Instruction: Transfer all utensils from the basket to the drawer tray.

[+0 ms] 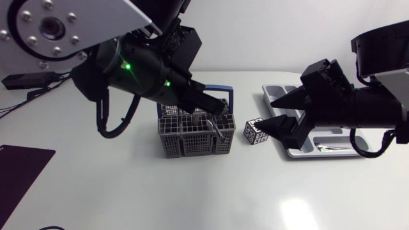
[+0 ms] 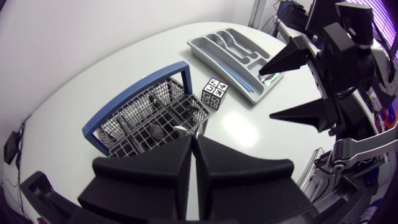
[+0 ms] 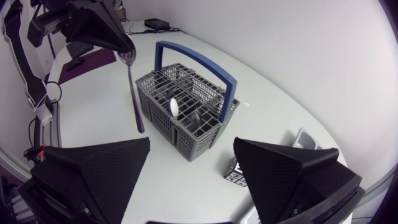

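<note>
The robot's right gripper should grab the spoon next by its dangling handle (image 1: 216, 130) (image 3: 134, 99), because the fingers of the left gripper cover the spoon's bowl end.
My left gripper (image 1: 216, 110) hangs over the grey basket (image 1: 195, 137) with the blue handle and is shut on a metal spoon (image 3: 133, 90). The spoon dangles handle down, above the basket's near right corner (image 1: 218, 130). In the left wrist view the shut fingers (image 2: 186, 155) point down at the basket (image 2: 146, 118), where several utensils (image 2: 158, 130) still stand. A white utensil (image 3: 175, 107) shows in one compartment. My right gripper (image 1: 268, 114) is wide open with nothing in it, at the left edge of the grey drawer tray (image 1: 323, 144), facing the basket (image 3: 186, 109).
A small black-and-white marker cube (image 1: 254, 131) sits on the table between basket and tray. The tray (image 2: 239, 53) has long compartments. A dark mat (image 1: 19, 169) lies at the front left, and cables (image 1: 25, 83) lie at the back left.
</note>
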Available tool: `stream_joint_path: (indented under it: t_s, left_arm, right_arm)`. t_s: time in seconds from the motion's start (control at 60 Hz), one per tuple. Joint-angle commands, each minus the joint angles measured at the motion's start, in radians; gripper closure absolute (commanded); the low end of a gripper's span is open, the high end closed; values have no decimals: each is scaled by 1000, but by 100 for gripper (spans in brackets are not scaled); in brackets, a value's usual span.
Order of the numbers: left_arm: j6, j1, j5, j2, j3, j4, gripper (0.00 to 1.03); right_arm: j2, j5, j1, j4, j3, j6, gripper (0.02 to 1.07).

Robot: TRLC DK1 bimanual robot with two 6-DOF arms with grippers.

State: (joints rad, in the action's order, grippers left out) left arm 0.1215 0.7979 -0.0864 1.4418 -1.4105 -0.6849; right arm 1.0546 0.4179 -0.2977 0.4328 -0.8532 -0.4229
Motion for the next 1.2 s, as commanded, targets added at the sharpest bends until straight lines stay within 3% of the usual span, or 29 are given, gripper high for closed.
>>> stream_joint_path:
  t_s: [0.0, 0.1, 0.417, 0.55, 0.633, 1.033, 1.183]
  left_arm:
    - [61, -26, 57, 37, -44, -22, 100]
    - [98, -54, 142, 62, -56, -36, 100]
    - [152, -77, 254, 109, -77, -56, 100]
    - [155, -77, 266, 115, -84, -61, 100]
    - [155, -78, 274, 117, -82, -61, 100]
    - [153, -80, 290, 114, -84, -61, 100]
    - [155, -85, 293, 112, -87, -61, 99]
  right_arm:
    - [-5, -7, -46, -8, 26, 6, 13]
    - [-5, -42, -120, -34, 31, 19, 17]
    - [88, -133, -281, -117, 5, 59, 37]
    - [140, -159, -304, -138, -15, 69, 48]
    - [159, -160, -311, -140, -29, 75, 49]
    - [208, -163, -325, -135, -58, 88, 96]
    - [206, -149, -325, -129, -50, 87, 99]
